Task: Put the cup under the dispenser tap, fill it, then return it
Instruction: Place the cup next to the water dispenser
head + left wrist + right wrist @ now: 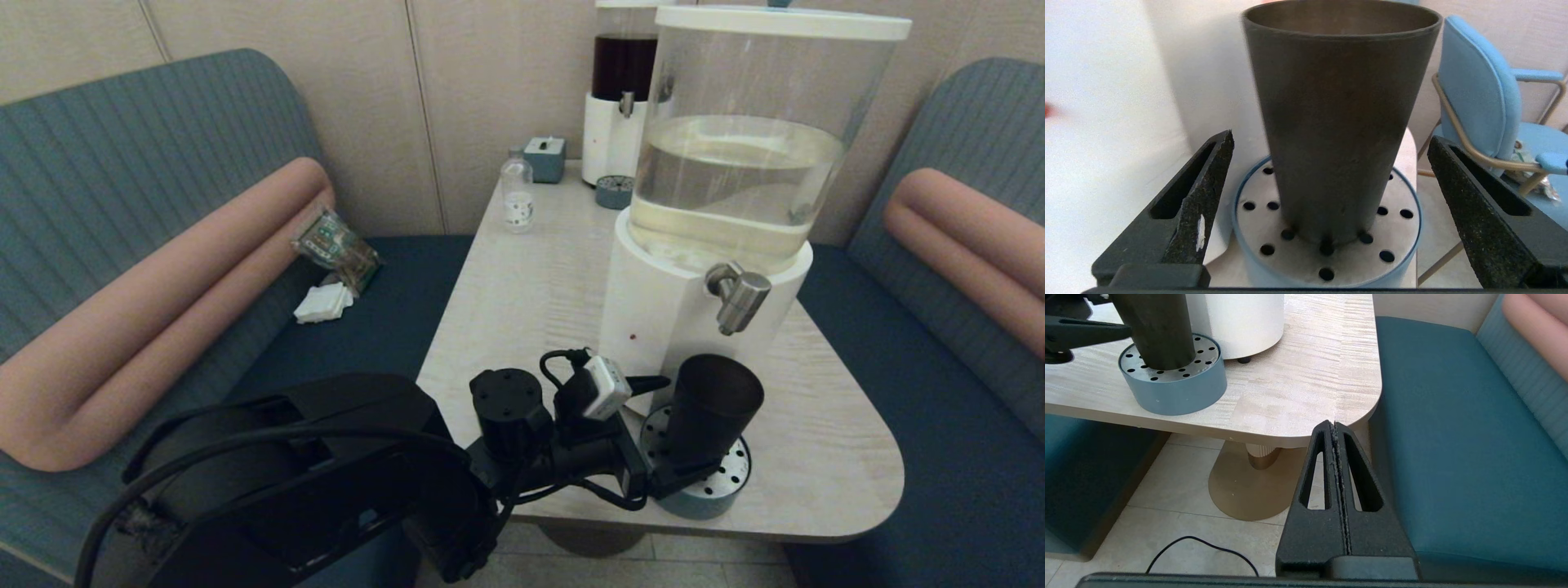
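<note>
The cup has to go back from the drip tray, so the left gripper will next pick up the black cup by its lower side [692, 439] and leave the cup's rim [721, 357] free.
The black cup [712, 408] stands upright on the round perforated drip tray [729, 488], just below the steel dispenser tap [739, 296] of the large white-based dispenser [653, 318]. My left gripper [684, 434] is open at the cup's lower part, coming from the left. In the left wrist view the cup [1337, 122] stands between the two fingers [1208, 183], with clear gaps on both sides. The cup's inside is partly visible. My right gripper [1334, 424] is shut and empty, low beside the table's near right corner, out of the head view.
At the table's back stand a small clear bottle [517, 192], a teal box [545, 158], the dark-liquid dispenser [622, 98] and its small tray [614, 192]. Blue benches flank the table; a packet [335, 245] and napkins [322, 304] lie on the left one.
</note>
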You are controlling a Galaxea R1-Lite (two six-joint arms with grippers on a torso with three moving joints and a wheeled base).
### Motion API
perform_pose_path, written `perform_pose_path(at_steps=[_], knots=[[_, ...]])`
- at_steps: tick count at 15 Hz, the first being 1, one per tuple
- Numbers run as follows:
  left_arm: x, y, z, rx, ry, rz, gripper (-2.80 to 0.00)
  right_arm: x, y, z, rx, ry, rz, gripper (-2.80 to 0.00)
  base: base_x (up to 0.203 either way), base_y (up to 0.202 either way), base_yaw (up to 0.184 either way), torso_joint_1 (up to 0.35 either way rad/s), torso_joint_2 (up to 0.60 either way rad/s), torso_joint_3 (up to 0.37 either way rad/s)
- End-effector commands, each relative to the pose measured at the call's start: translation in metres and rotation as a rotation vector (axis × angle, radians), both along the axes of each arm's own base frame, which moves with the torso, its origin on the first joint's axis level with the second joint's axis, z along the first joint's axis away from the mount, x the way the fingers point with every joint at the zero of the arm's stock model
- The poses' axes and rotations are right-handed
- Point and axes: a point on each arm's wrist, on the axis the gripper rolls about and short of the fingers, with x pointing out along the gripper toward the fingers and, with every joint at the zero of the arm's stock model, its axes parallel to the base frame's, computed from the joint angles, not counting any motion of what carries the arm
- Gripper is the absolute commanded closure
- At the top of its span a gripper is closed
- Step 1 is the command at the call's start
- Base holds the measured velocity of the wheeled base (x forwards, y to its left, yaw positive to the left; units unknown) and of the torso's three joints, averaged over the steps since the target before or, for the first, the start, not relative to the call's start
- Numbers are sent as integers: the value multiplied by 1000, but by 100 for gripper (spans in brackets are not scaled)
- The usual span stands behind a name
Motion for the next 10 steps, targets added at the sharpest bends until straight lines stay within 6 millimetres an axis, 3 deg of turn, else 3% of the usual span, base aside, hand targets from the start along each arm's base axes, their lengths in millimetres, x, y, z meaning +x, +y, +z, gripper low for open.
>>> perform_pose_path(at_steps=[1, 10], knots=[[0, -5, -4, -4, -6, -14, -280, 1, 0, -3, 0, 10, -1, 0, 0, 0, 0, 0, 0, 0], [2, -24, -7, -19, -23, -47, -280, 1, 0, -3, 0, 10, -1, 0, 0, 0, 0, 0, 0, 0]])
